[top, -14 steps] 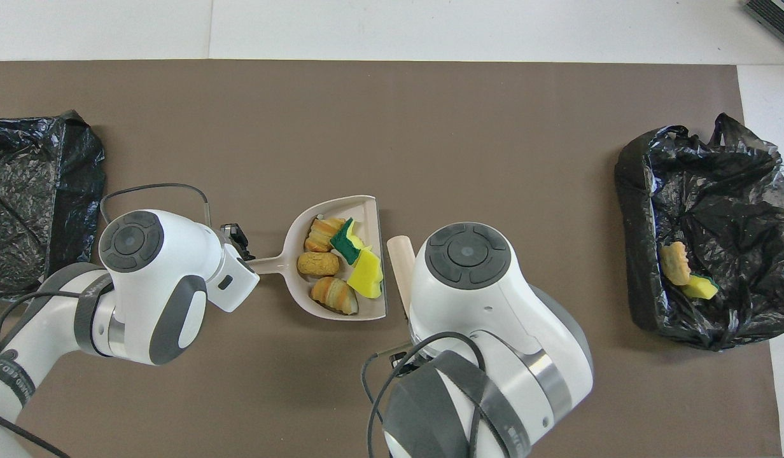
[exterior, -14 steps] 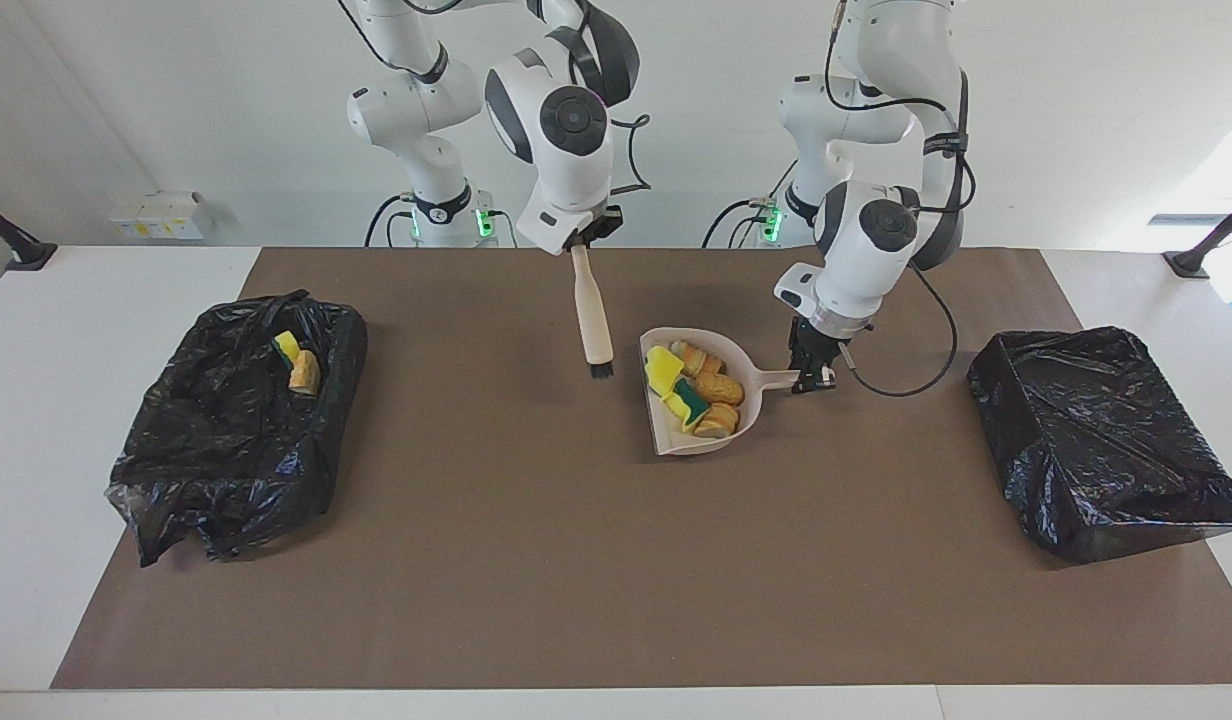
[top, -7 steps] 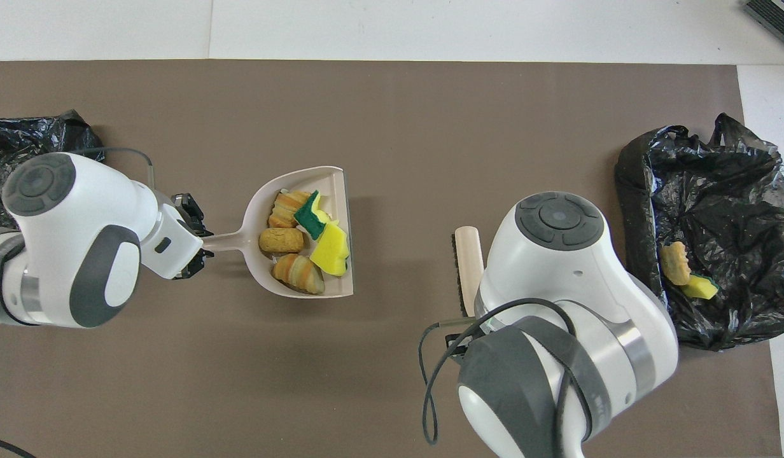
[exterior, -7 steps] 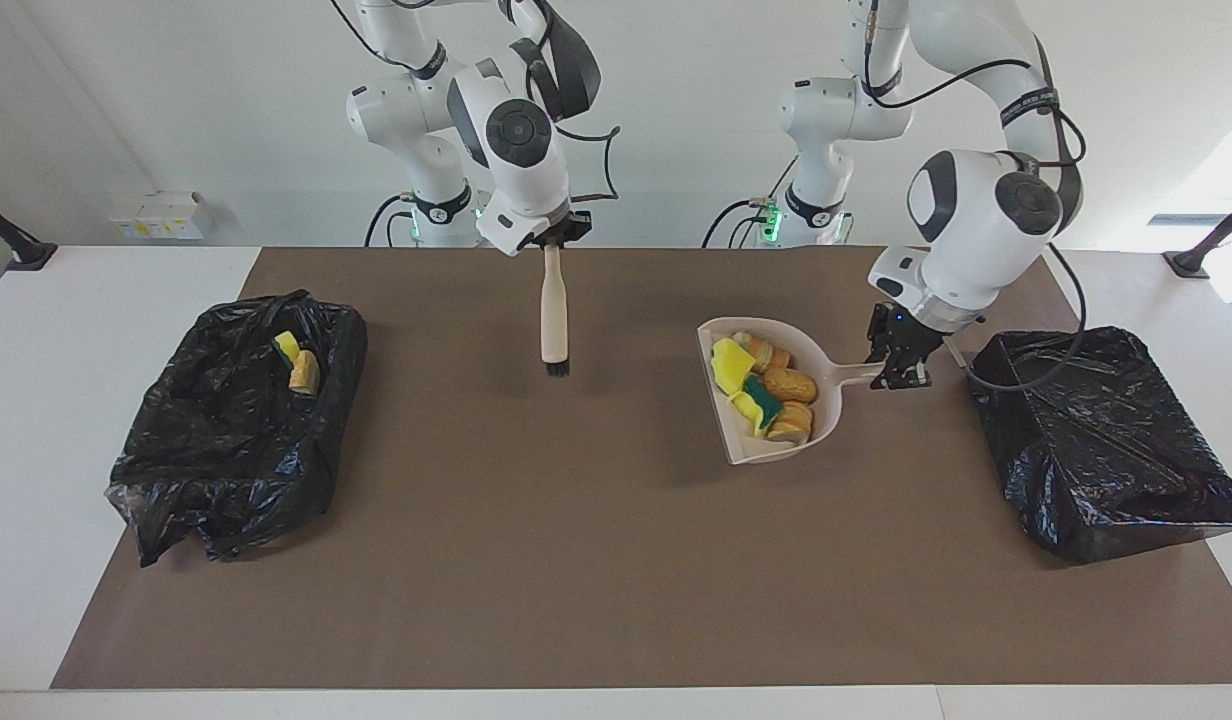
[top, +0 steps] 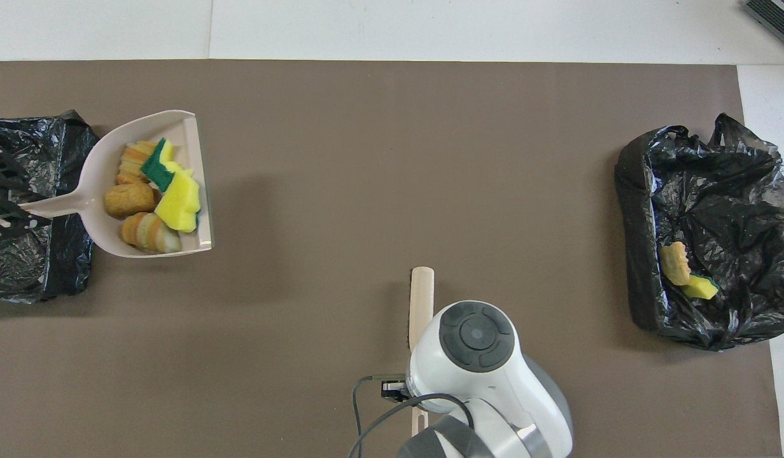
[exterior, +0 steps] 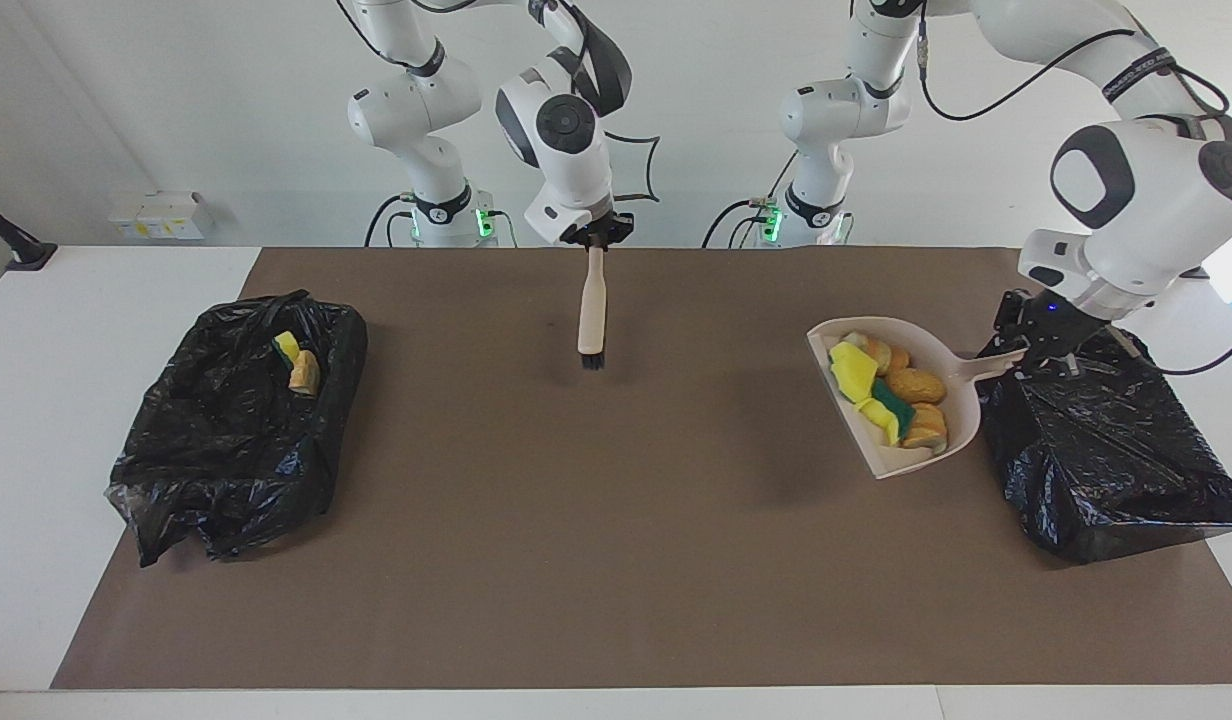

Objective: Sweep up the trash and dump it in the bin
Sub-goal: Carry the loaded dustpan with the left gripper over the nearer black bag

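Observation:
The brush is still above the brown mat, so it's too early for my right gripper to let go of the brush. I should lower it about 7 cm first, then open the gripper.
The beige dustpan [exterior: 906, 462] [top: 104, 166] hangs in the air, loaded with several pieces of trash [exterior: 891, 395] [top: 160, 191]: yellow and green sponge bits and orange-tan bread chunks. My left gripper [exterior: 1036, 358] [top: 7, 207] is shut on the dustpan's handle, above the edge of the black bin [exterior: 1106, 450] [top: 16, 267] at the left arm's end of the table. My right gripper [exterior: 596, 238] is shut on the handle of a brush [exterior: 592, 305] [top: 422, 292], which hangs bristles down over the mat close to the robots.
A second black-lined bin [exterior: 226, 440] [top: 716, 191] sits at the right arm's end, with two scraps [exterior: 296, 362] [top: 685, 270] inside. The brown mat [exterior: 576, 520] covers the table between the two bins.
The left arm has carried the loaded dustpan from the middle of the mat to beside the bin at its own end. The right arm has shifted the brush sideways and back and drawn back toward the robots.

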